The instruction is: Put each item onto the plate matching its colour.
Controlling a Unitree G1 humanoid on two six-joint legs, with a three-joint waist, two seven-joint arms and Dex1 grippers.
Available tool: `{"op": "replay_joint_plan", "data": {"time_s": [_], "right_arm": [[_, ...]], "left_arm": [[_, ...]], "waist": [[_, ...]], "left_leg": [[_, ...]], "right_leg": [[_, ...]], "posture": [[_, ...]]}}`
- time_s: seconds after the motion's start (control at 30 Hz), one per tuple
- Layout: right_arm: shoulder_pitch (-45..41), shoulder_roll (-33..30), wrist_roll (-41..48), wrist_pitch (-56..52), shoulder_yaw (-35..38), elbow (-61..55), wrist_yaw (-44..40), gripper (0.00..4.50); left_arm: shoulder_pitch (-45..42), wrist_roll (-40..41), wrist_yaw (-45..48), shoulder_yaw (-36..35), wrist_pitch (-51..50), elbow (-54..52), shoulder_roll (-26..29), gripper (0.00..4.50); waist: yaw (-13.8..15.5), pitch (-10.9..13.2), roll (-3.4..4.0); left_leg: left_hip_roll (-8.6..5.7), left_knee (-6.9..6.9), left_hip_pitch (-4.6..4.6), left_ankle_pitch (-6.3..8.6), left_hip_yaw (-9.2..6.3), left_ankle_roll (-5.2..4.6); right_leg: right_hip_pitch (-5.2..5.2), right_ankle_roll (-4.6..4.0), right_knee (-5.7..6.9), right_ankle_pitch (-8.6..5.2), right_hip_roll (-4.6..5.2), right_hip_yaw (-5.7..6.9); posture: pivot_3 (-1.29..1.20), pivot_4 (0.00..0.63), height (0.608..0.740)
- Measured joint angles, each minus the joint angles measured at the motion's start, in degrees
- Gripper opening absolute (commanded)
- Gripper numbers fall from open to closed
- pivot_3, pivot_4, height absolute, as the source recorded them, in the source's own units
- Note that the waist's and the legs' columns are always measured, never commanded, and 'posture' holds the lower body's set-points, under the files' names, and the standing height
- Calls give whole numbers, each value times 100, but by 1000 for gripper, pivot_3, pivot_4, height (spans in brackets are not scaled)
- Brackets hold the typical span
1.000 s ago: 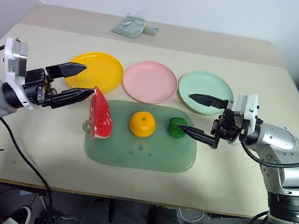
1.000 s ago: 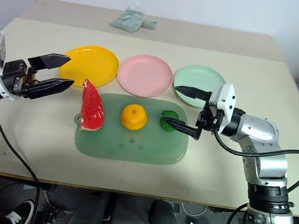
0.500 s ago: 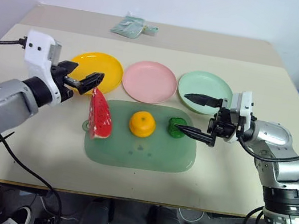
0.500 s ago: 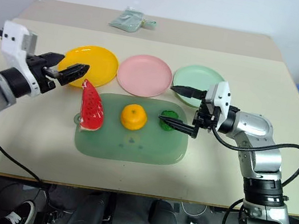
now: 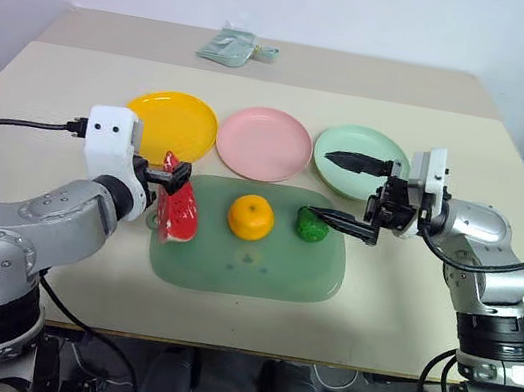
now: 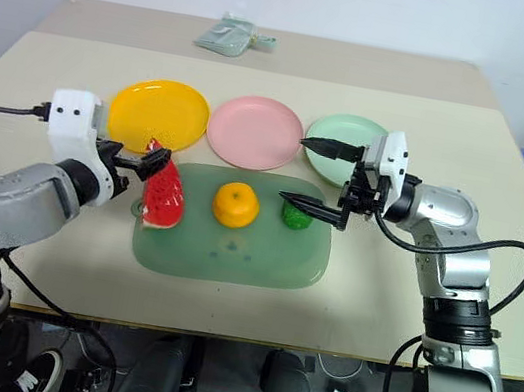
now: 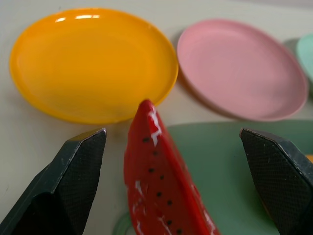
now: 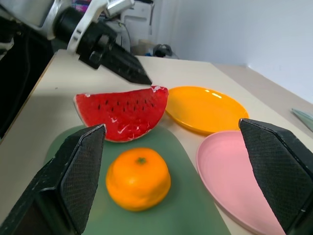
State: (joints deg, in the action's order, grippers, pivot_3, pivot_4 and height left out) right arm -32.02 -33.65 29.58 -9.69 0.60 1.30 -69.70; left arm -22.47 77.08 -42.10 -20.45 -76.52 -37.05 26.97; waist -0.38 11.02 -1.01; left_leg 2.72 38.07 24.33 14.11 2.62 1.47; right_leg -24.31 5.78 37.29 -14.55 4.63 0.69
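I need to lower my left gripper about 3 cm before I close it on the wedge (image 7: 164,203), because my fingers are still above the wedge's top edge.
On a green mat (image 5: 260,267) lie a red watermelon wedge (image 5: 176,211), a round orange fruit (image 5: 250,217) and a small dark-green lump (image 5: 312,225). Behind the mat stand a yellow plate (image 5: 178,125), a pink plate (image 5: 263,142) and a mint green plate (image 5: 341,139), all bare. My left gripper (image 7: 172,136) is open just above the wedge, with its fingers spread wider than the wedge, apart from it. The right gripper (image 5: 326,183) is open and points left. Its upper finger hangs over the mint plate and its lower finger reaches just past the green lump.
A pale green packet (image 5: 230,45) lies on the far table section, beyond a seam. The table's front edge runs close below the mat. Bare tabletop stretches left of the yellow plate and right of the mat.
My left gripper has swung in from the table's left side, turned to point forward and come down to just above the watermelon wedge's top edge. The right gripper has stayed about where it was.
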Motion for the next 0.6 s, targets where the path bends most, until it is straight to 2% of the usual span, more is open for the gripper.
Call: {"op": "replay_joint_plan", "data": {"time_s": [0.33, 0.43, 0.57, 0.6], "right_arm": [[130, 0, -2, -23, -1, -179, 185, 4458], [136, -4, -10, -40, -1, -188, 240, 4500], [183, -18, -9, -81, 1, -249, 287, 4500], [214, -24, -9, -96, 1, -272, 292, 4500]], "left_arm": [[296, -201, -146, 594, 403, 182, -37, 4500], [365, -396, 7, 723, 501, 270, -33, 3608], [383, -592, 244, 800, 573, 320, 19, 1684], [378, -663, 326, 802, 583, 317, 64, 1684]], "waist": [[61, 0, 0], [85, 0, 0], [110, 0, 0], [117, 0, 0]], "left_leg": [[-2, 0, -1, -1, 3, 2], [-2, 0, -2, -1, 4, 1], [-2, 0, -1, -1, 5, 1], [-2, 0, -2, -1, 4, 2]], "right_leg": [[0, -1, -1, 0, -1, -1], [0, -1, -2, 0, -1, -1], [1, -1, -3, 0, -1, -1], [2, -1, -4, 0, -1, -1]], "posture": [[0, 150, 740], [0, 150, 740], [0, 150, 740], [0, 150, 740]]}}
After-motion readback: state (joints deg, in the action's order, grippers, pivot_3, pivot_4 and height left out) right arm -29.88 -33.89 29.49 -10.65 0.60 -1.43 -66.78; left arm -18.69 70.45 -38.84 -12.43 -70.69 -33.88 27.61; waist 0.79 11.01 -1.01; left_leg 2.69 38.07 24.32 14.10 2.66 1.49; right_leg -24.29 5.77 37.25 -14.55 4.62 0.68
